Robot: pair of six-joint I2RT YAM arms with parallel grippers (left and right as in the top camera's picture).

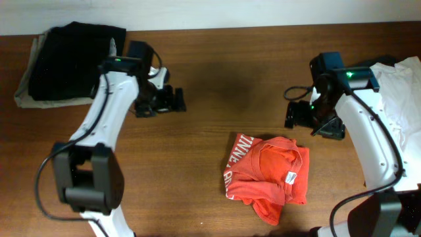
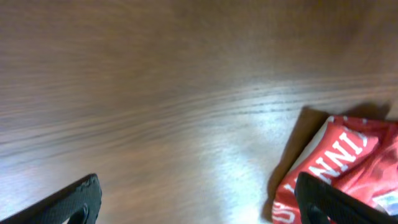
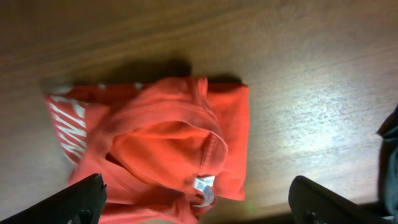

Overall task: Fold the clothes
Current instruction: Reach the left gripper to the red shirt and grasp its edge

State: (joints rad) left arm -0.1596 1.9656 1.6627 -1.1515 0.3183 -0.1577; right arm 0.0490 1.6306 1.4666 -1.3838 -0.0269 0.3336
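I will next grab the red-orange T-shirt (image 1: 268,174) with my left gripper by its white-lettered side edge (image 1: 237,156). Then I will lay it across the folded black clothes.
A red-orange T-shirt (image 1: 268,174) with white lettering lies crumpled in a loose heap on the brown table, right of centre near the front. Its collar and a white label face up (image 3: 202,186). My left gripper (image 1: 172,100) is open and empty above bare table, well left of and behind the shirt. In the left wrist view the shirt's lettered edge (image 2: 348,155) shows at the lower right. My right gripper (image 1: 299,115) is open and empty, hovering just behind and right of the shirt, which fills the right wrist view (image 3: 161,143) between my fingers.
A stack of folded black clothes on a pale cloth (image 1: 72,62) lies at the back left corner. White fabric (image 1: 401,85) lies at the right edge behind my right arm. The table's back edge runs along the top.
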